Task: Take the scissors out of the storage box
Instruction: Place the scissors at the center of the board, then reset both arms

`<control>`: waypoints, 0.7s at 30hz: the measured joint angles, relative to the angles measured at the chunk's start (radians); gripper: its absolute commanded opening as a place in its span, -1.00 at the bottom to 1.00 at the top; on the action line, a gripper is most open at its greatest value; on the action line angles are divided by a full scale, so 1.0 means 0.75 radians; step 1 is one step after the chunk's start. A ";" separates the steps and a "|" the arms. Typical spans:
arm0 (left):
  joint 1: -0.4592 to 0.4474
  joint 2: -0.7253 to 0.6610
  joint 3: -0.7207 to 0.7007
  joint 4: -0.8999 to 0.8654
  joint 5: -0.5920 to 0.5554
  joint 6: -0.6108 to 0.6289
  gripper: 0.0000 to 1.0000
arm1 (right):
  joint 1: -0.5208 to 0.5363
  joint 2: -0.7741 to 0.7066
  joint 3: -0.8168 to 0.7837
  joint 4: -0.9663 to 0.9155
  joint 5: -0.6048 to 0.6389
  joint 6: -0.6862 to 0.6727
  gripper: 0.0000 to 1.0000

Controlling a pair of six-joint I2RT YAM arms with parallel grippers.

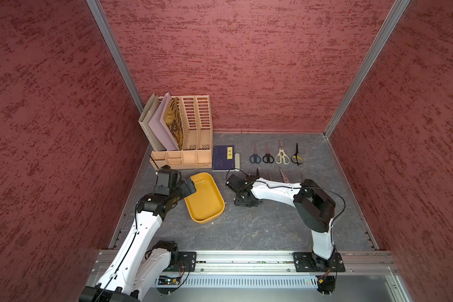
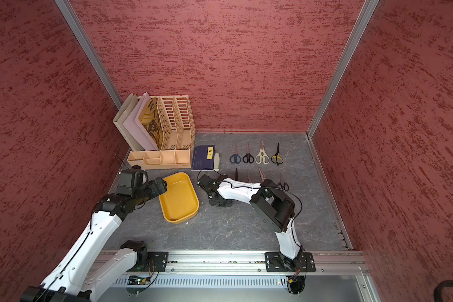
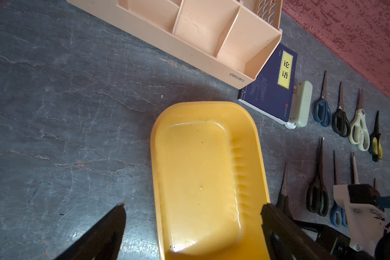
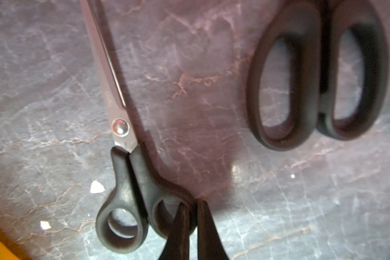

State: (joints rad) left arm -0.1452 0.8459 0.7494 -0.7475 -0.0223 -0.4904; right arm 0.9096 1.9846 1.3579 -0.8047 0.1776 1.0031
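Observation:
I should open my right gripper now, because the blades and handle rings lie flat on the tabletop and the small black scissors (image 4: 124,191) would stay there.
The mustard-yellow storage box (image 1: 204,196) (image 2: 179,198) (image 3: 196,168) lies with nothing inside it. My left gripper (image 1: 190,187) (image 3: 193,207) hovers open over the box's near-left end, one finger on each side of it. Several scissors lie in two rows on the table to the right: dark blue (image 1: 255,157), black (image 1: 267,157), cream (image 1: 282,155) and black-and-yellow (image 1: 296,157) at the back. The front row is partly hidden under my right arm. My right gripper (image 4: 192,202) is shut on a handle ring of the small black scissors (image 4: 124,191) (image 3: 284,195). Larger black handles (image 4: 318,78) lie beside it.
A beige slotted file organizer (image 1: 183,130) with folders stands at the back left. A dark blue book (image 1: 222,158) and a cream stapler-like item (image 1: 237,159) lie next to it. Red walls close in three sides.

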 measured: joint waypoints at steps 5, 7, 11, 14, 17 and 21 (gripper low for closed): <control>0.000 -0.062 -0.080 0.069 0.005 0.054 0.96 | -0.003 -0.010 0.002 0.030 0.012 -0.049 -0.19; 0.000 -0.066 -0.113 0.126 0.006 0.086 0.96 | -0.005 -0.051 -0.016 0.041 0.030 -0.070 -0.08; 0.000 -0.046 -0.201 0.300 -0.008 0.162 0.99 | -0.025 -0.259 -0.091 0.052 0.101 -0.176 -0.02; 0.002 0.018 -0.279 0.482 -0.036 0.223 0.99 | -0.097 -0.489 -0.187 0.115 0.135 -0.323 -0.03; 0.043 0.160 -0.307 0.614 -0.047 0.273 0.99 | -0.240 -0.728 -0.367 0.274 0.145 -0.547 -0.03; 0.146 0.391 -0.237 0.720 -0.031 0.328 1.00 | -0.490 -1.012 -0.727 0.559 0.154 -0.850 -0.02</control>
State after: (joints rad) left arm -0.0353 1.1389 0.5720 -0.2077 -0.0452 -0.2443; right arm 0.5419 1.2259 0.8124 -0.3851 0.2928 0.3653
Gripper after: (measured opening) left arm 0.996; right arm 0.485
